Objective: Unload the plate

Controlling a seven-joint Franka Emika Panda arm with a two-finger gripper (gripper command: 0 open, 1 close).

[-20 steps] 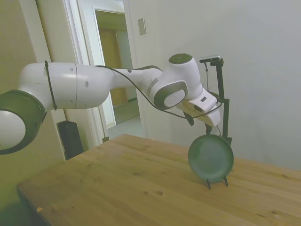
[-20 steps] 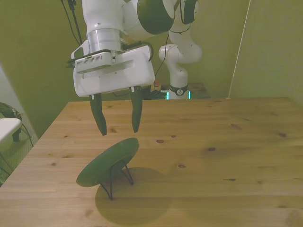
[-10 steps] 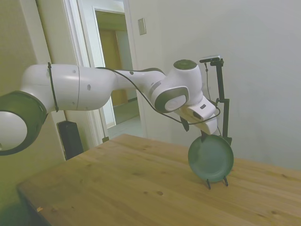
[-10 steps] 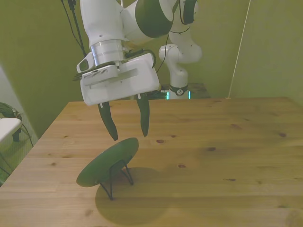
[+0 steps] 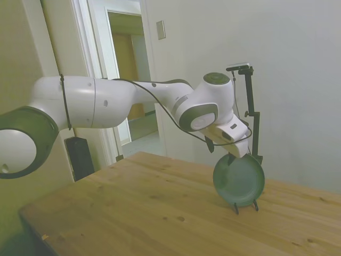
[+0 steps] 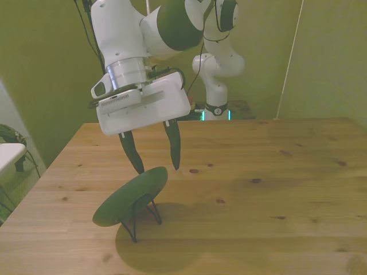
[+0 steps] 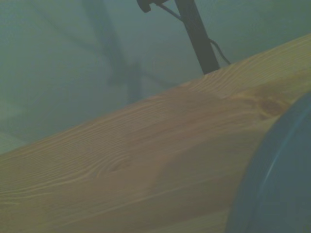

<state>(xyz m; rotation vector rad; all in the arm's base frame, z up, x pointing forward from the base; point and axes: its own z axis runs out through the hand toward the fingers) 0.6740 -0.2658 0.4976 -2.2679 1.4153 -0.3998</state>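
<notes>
The plate's side [image 5: 239, 181] is too wide for the robot's fingers, so the gripper should next grab the plate's thin upper rim [image 5: 234, 156], which stands above the wire stand, to unload the plate.
The dark teal-green plate [image 5: 239, 180] stands on edge, leaning in a thin black wire stand [image 6: 140, 215] on the wooden table [image 6: 258, 189]. In the front view the plate [image 6: 129, 196] is toward the front view's left. My gripper [image 6: 156, 168] hangs open just above the plate's upper rim, its two dark fingers [image 6: 173, 146] straddling the rim's top with nothing gripped. In the side view the gripper [image 5: 230, 158] is right at the plate's top edge. A blurred arc of the plate [image 7: 279, 179] shows in the wrist view.
The table's long edge [image 7: 126, 116] runs close behind the plate, with the wall beyond. An open doorway [image 5: 130, 80] is behind the arm in the side view. The white robot arm's base [image 6: 221, 63] stands past the far edge.
The gripper has come down and tilted toward the plate's upper rim, staying open. The plate and its stand have not moved.
</notes>
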